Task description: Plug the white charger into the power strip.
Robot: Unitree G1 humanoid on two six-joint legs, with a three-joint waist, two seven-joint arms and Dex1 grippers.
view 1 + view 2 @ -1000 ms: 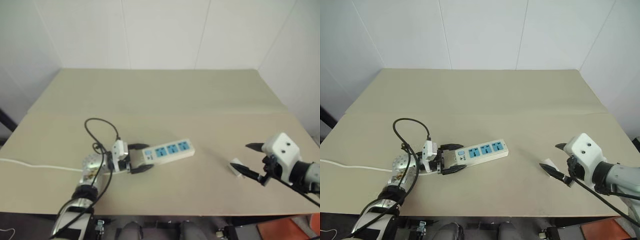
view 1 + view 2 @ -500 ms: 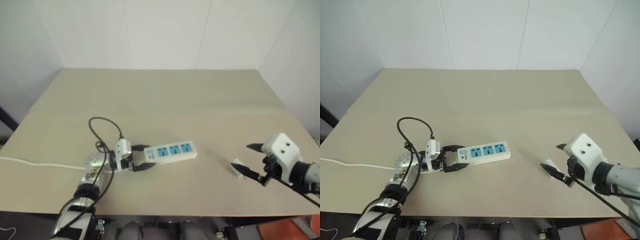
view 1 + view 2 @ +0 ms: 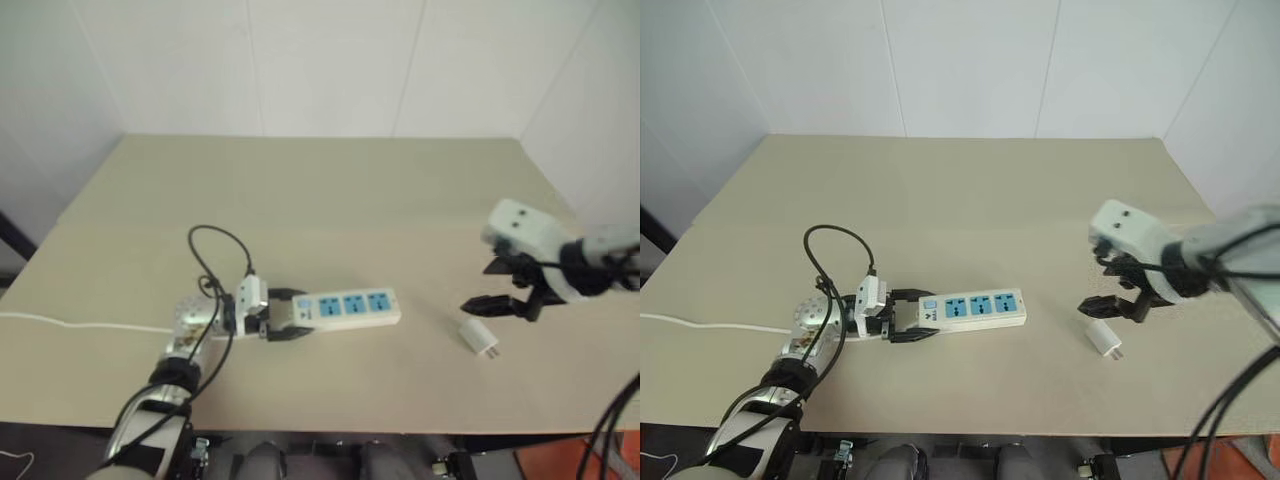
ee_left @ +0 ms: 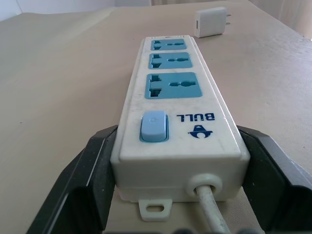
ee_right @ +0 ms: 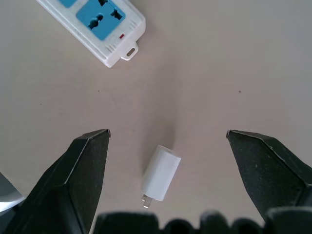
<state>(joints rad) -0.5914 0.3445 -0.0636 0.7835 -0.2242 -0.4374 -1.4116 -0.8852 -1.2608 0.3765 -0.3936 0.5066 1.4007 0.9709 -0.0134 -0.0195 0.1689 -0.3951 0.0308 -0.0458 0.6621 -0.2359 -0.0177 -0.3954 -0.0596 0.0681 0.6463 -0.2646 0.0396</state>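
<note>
The right gripper grabs the charger by the flat sides of its white body (image 3: 477, 335) (image 5: 161, 173) next, since the metal prongs stick out from one end of the charger.
The power strip (image 3: 350, 306) lies on the table, blue sockets up, its switch end toward my left arm. My left gripper (image 3: 290, 315) is shut on that switch end, a black finger (image 4: 92, 180) pressed against each long side. The white charger (image 3: 477, 337) lies on its side to the right of the strip, apart from it, prongs pointing at the table's front edge. Just above it hangs my right gripper (image 3: 485, 287), pointing down and open. In the right wrist view the charger (image 5: 161, 172) rests on the table between the spread fingers, untouched.
The strip's thin white cord (image 3: 80, 325) runs left across the beige table (image 3: 320, 200) and off its left edge. White walls close in behind the table and on its right. The strip's far end (image 5: 119, 44) lies a short way from the charger.
My right arm swung up and inward; its gripper now points down over the charger instead of lying low beside it. The left gripper closed on the strip and nudged it slightly right.
</note>
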